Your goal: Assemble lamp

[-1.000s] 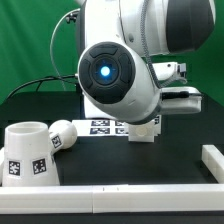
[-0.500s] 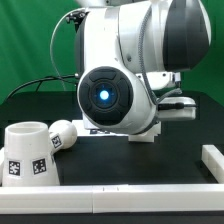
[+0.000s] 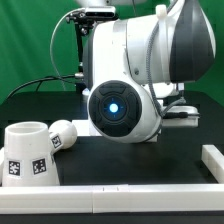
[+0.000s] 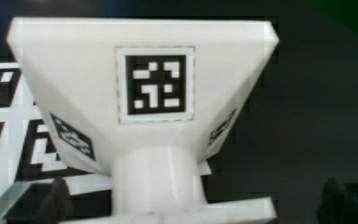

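Note:
Next, my gripper grabs the lamp base by its narrow end, leaving its wide tagged block free to stand as the lamp's foot.
The lamp base, a blocky white part with a black-and-white tag, fills the wrist view. My gripper is open around its narrow end, with dark fingertips standing apart from it on both sides. In the exterior view the arm's body hides the base and the gripper. The cone shade stands at the exterior view's lower left. The round-headed bulb lies right beside it, to its right.
The marker board lies beside the base in the wrist view. A white raised rail runs along the table's front and near the exterior view's right edge. Black cables hang behind the arm.
The arm has come lower and shifted toward the exterior view's right. It now covers the base and the marker board, which showed below it before. Shade and bulb have not moved.

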Controlling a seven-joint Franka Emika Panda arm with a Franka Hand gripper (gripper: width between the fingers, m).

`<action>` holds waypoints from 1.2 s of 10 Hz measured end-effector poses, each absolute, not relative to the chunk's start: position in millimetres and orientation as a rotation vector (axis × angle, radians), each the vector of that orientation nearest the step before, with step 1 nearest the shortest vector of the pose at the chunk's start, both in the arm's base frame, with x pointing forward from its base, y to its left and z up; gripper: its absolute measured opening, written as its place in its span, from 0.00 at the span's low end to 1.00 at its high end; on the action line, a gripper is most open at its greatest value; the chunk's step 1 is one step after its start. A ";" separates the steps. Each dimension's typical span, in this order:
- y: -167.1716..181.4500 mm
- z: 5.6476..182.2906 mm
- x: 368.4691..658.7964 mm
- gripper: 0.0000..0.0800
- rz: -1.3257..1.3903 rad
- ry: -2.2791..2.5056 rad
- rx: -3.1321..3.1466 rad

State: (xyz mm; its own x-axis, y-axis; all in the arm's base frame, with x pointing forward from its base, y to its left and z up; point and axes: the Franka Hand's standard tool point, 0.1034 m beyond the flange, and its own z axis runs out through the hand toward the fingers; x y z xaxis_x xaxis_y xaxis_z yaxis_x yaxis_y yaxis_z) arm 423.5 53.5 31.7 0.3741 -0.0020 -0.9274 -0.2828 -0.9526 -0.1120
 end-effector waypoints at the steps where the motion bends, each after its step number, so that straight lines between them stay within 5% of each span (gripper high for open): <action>1: 53.5 30.4 422.0 0.87 1.613 0.254 -2.382; 10: 60.0 20.7 417.4 0.87 1.617 0.246 -2.384; 12: 59.5 21.1 416.9 0.59 1.622 0.249 -2.382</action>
State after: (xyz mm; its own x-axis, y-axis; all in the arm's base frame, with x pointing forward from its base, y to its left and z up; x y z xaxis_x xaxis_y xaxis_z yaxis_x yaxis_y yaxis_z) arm 416.9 59.5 21.1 0.3664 -0.0012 -0.9304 -0.2779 -0.9545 -0.1082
